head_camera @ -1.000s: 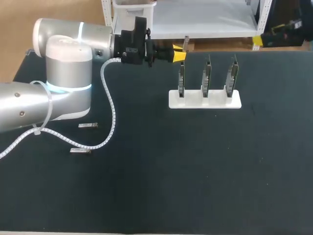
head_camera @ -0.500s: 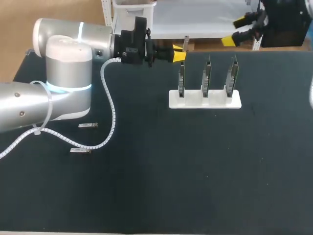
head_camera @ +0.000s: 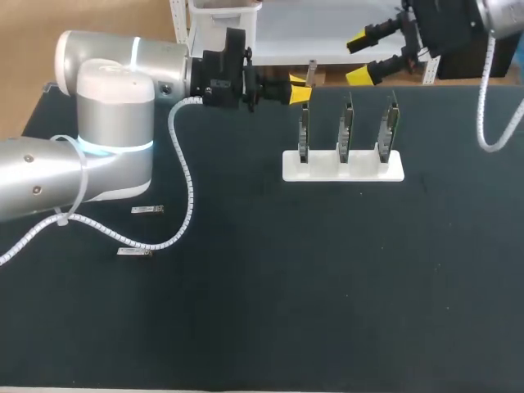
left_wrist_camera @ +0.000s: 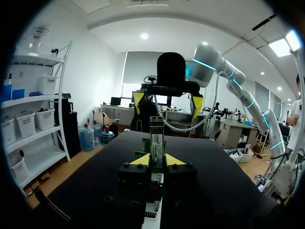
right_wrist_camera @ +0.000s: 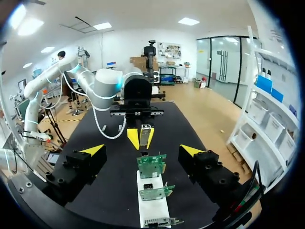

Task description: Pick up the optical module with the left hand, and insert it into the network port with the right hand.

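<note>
Next, my right gripper needs to grab the module's end sticking out, to insert the module into the network port. My left gripper's yellow fingers cover one end of the module.
My left gripper (head_camera: 300, 91) hangs over the table's far edge, shut on a small metal optical module (head_camera: 311, 73) that stands upright between its yellow tips. In the left wrist view the module (left_wrist_camera: 157, 138) sticks out ahead of the gripper (left_wrist_camera: 157, 160). My right gripper (head_camera: 359, 59) hovers open to the right of the module, facing it, with nothing between its fingers. From the right wrist view the open gripper (right_wrist_camera: 143, 150) looks along the row of cards at the module (right_wrist_camera: 145, 135). Three green network cards (head_camera: 345, 127) stand upright in a white stand (head_camera: 344, 167).
Two spare modules lie on the black table at the left, one (head_camera: 147, 210) by my left arm's cable and one (head_camera: 133, 252) nearer the front. The left arm's white cable (head_camera: 187, 196) loops across the mat there.
My right arm has come into view from the upper right and moved left, its open gripper now near the held module. The left arm and module have not moved.
</note>
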You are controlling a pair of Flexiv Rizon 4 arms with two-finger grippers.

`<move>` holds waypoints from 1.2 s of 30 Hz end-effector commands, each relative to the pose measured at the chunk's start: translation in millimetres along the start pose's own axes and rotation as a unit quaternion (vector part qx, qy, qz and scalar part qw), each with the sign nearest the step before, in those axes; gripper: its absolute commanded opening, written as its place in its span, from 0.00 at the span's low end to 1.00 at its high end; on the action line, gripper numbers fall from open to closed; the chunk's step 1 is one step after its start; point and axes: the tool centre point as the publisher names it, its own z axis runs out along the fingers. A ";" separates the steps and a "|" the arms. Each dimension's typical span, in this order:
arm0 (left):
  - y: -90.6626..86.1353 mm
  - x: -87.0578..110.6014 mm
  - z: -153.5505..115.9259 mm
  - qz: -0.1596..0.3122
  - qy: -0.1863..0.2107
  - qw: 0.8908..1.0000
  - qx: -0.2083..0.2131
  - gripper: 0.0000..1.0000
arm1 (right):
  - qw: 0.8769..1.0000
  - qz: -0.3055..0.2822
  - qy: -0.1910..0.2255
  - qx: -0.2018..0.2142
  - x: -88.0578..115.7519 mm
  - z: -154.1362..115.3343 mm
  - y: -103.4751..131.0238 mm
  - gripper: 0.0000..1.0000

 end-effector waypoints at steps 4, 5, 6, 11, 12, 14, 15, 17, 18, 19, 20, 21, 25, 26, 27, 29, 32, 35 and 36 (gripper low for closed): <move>-1.6 0.3 -0.6 0.001 -0.001 1.000 -0.002 0.00 | 0.989 0.011 -0.017 -0.147 -1.1 12.2 -10.8 1.00; -1.6 0.3 -0.6 0.001 -0.001 1.000 -0.002 0.00 | 0.989 0.013 -0.019 -0.144 -1.4 13.4 -10.6 1.00; -1.6 0.3 -0.6 0.001 -0.001 1.000 -0.002 0.00 | 0.991 0.013 -0.018 -0.131 -1.7 15.0 -10.2 1.00; -1.6 0.3 -0.6 0.001 -0.001 1.000 -0.002 0.00 | 0.994 0.018 -0.029 -0.106 -4.5 19.1 -6.8 1.00; -1.6 0.3 -0.6 0.001 -0.001 1.000 -0.002 0.00 | 0.995 0.017 -0.028 -0.096 -5.0 19.9 -5.4 1.00; -1.6 0.3 -0.6 0.001 -0.001 1.000 -0.002 0.00 | 0.996 0.016 -0.029 -0.082 -5.5 21.4 -2.1 1.00; -1.6 0.3 -0.6 0.001 -0.001 1.000 -0.002 0.00 | 0.997 0.016 -0.028 -0.073 -5.5 22.1 -0.2 1.00; -1.6 0.3 -0.6 0.001 -0.001 1.000 -0.002 0.00 | 0.997 0.017 -0.029 -0.063 -5.6 23.5 3.0 1.00; -1.6 0.3 -0.6 0.001 -0.001 1.000 -0.002 0.00 | 0.998 0.016 -0.028 -0.056 -5.9 24.2 4.9 1.00; -1.6 0.3 -0.6 0.001 -0.001 1.000 -0.002 0.00 | 0.998 0.016 -0.027 -0.051 -6.2 24.4 6.7 1.00; -1.6 0.3 -0.6 0.001 -0.001 1.000 -0.002 0.00 | 0.998 0.019 -0.028 -0.046 -6.4 24.4 7.9 1.00; -1.6 0.3 -0.6 0.001 -0.001 1.000 -0.002 0.00 | 0.998 0.020 -0.029 -0.044 -6.6 24.4 9.3 1.00; -1.6 0.3 -0.6 0.001 -0.001 1.000 -0.002 0.00 | 0.999 0.024 -0.030 -0.035 -6.7 23.9 14.5 1.00; -1.6 0.3 -0.6 0.001 -0.001 1.000 -0.002 0.00 | 0.999 0.025 -0.029 -0.033 -6.6 23.9 15.1 1.00; -1.6 0.3 -0.6 0.001 -0.001 1.000 -0.002 0.00 | 0.999 0.026 -0.030 -0.033 -6.3 24.0 15.7 1.00; -1.6 0.3 -0.6 0.001 -0.001 1.000 -0.002 0.00 | 0.999 0.026 -0.029 -0.033 -6.6 25.0 16.9 1.00; -1.6 0.3 -0.6 0.001 -0.001 1.000 -0.002 0.00 | 0.999 0.026 -0.028 -0.032 -7.6 27.7 17.5 1.00; -1.6 0.3 -0.6 0.001 -0.001 1.000 -0.002 0.00 | 0.999 0.027 -0.031 -0.032 -8.5 31.1 16.7 1.00; -1.6 0.3 -0.6 0.001 -0.001 1.000 -0.002 0.00 | 0.999 0.026 -0.031 -0.031 -9.1 32.3 16.4 1.00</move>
